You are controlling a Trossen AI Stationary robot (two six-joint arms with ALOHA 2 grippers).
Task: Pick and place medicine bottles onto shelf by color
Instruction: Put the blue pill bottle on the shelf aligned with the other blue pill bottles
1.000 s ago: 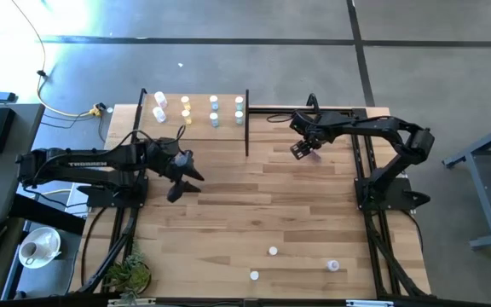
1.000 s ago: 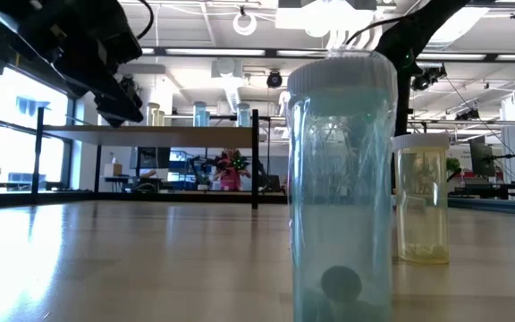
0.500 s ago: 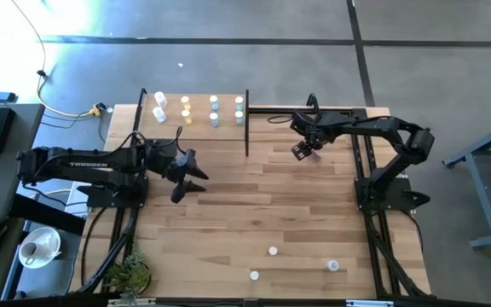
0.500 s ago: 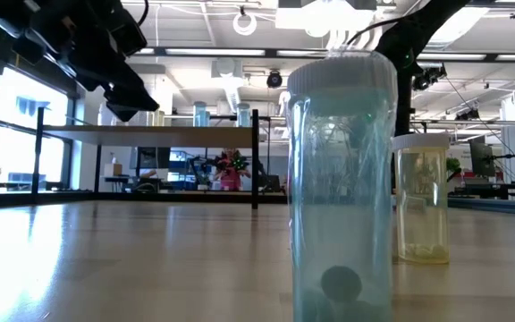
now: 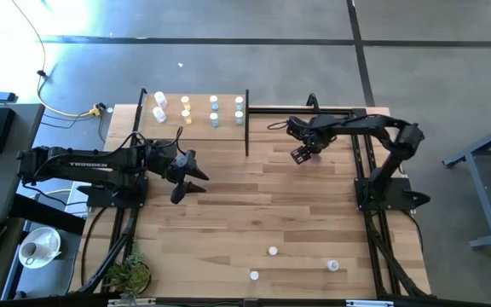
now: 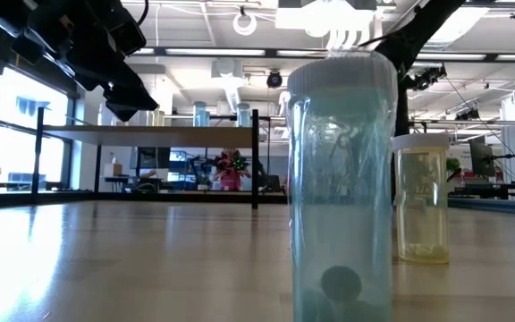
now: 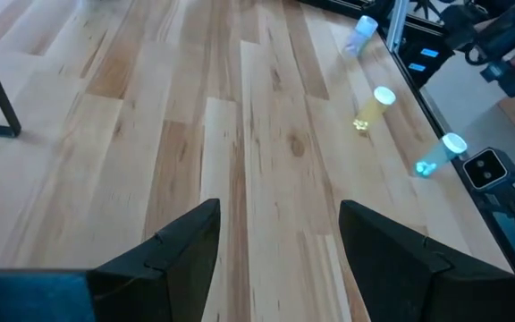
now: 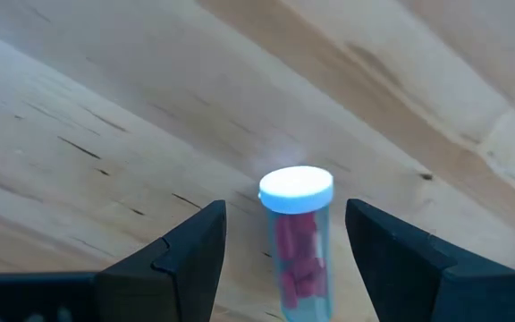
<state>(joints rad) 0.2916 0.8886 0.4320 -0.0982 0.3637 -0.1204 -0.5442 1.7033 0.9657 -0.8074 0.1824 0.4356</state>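
Observation:
The pink medicine bottle needs to stand on the shelf, so my right gripper will next pick it up by its clear body below the white cap.
A medicine bottle with a white cap and pink contents stands upright on the table. My right gripper is open above it, pointing down, one finger on each side, touching nothing. In the high view this gripper hides the bottle. My left gripper hangs open over the table's left middle with nothing between its fingers. The shelf at the far left carries several bottles. Three more bottles stand near the table's front edge: a yellow one, a light blue one and a pale one.
A black upright post of the shelf stands between the two grippers. In the low view the light blue bottle and the yellow bottle stand close to the camera. Bare wood planks lie in the table's middle. A potted plant sits at the near left corner.
My right gripper has sunk a little toward the table, staying open and pointing down. My left gripper has tipped slightly in place and stays open. No bottle has moved.

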